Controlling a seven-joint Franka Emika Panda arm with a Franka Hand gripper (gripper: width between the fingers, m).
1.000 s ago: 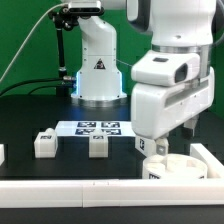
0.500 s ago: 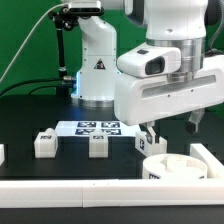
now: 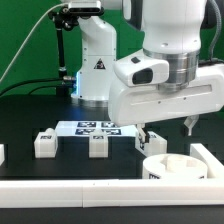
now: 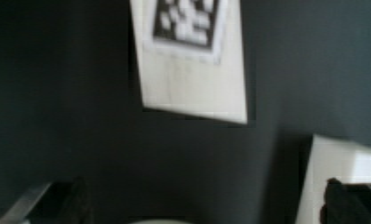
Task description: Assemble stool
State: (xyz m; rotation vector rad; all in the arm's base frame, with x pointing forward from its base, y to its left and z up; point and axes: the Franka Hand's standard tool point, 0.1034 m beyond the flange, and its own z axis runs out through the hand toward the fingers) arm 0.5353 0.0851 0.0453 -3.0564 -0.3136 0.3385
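My gripper would miss the white leg's near end, still ahead of my dark fingers; it should move about 3 cm toward the leg and about 2 cm down before closing.
The stool's round white seat [image 3: 172, 166] lies at the exterior view's lower right, next to the right border bar. Three small white legs with tags stand in a row to its left: one [image 3: 44, 142], one [image 3: 98, 145] and one [image 3: 150, 146] partly behind a finger. My gripper [image 3: 165, 132] hangs low behind the seat, by the rightmost leg, open, with nothing between its fingers. In the wrist view the gripper [image 4: 203, 205] shows only its two dark fingertips [image 4: 57, 200] wide apart over the black table, with a pale rounded edge [image 4: 164, 220] between them.
The marker board [image 3: 95, 127] lies flat behind the legs and one of the legs shows [image 4: 191, 60] in the wrist view. White border bars run along the front [image 3: 90, 190] and right [image 3: 207, 155]. The robot base [image 3: 97, 70] stands behind. A white edge [image 4: 351, 160] shows beside one fingertip.
The gripper has moved across at the same height and turned, its body swinging toward the exterior view's left. Seat and legs have not moved.
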